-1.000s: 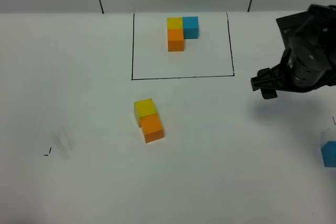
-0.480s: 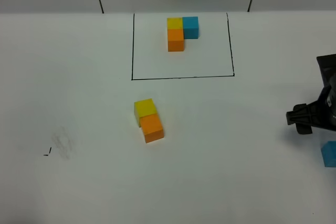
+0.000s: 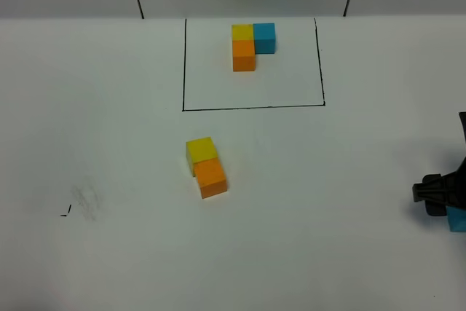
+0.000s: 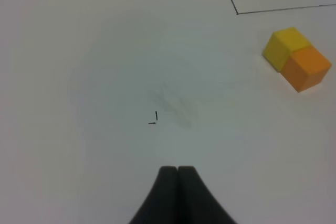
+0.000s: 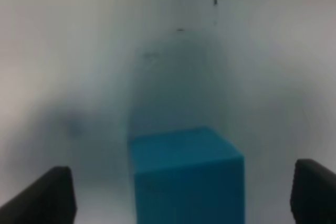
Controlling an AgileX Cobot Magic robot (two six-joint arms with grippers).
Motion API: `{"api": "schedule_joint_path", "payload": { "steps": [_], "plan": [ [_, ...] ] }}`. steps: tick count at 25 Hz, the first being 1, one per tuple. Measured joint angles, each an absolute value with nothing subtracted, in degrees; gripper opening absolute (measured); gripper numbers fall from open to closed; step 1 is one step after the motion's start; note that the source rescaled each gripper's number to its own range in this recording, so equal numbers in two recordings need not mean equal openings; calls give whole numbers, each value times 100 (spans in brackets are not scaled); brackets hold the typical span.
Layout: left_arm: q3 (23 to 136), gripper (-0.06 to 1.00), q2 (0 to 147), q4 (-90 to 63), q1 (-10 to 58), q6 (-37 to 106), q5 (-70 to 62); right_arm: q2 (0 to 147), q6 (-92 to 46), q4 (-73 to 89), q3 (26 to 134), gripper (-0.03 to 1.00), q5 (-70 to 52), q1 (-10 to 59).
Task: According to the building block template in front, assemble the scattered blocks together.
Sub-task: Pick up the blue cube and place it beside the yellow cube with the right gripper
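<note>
In the right wrist view my right gripper's fingers reach down on either side of the light blue cube, so it is now time to close.
The building block template [image 3: 244,56] is a yellow, light blue and orange L inside a black drawn rectangle at the back of the table. Of the scattered blocks, the yellow cube [image 3: 200,149] and orange cube [image 3: 212,178] touch each other mid-table; the left wrist view also shows the yellow [image 4: 286,45] and orange [image 4: 307,66] cubes. The light blue cube [image 3: 457,220] lies at the right edge. My right gripper [image 3: 440,196] is low over it, open, its fingers [image 5: 44,198] on either side of the blue cube [image 5: 186,174]. My left gripper [image 4: 177,169] is shut on nothing.
A small black mark [image 3: 65,213] and a faint smudge [image 3: 87,198] sit on the white table at the left. The drawn frame's near line [image 3: 253,107] runs between the template and the yellow-orange pair. A grey wall stands behind the table.
My right gripper has moved from beside the frame's right side down toward the near right edge, ending over the light blue cube. The cubes and the left gripper have not moved.
</note>
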State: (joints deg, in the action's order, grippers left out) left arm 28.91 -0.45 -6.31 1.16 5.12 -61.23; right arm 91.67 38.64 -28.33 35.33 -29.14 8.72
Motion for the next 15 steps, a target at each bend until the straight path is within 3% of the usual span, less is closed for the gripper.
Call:
{"api": "schedule_joint_path", "payload": {
  "steps": [11,15],
  "plan": [
    [2891,0,-45,-631,116,512,-6123,9167,4113,-3028,3477,93,-2760,828],
    [2891,0,-45,-631,116,512,-6123,9167,4142,-3033,3477,84,-2760,828]
  ]
}}
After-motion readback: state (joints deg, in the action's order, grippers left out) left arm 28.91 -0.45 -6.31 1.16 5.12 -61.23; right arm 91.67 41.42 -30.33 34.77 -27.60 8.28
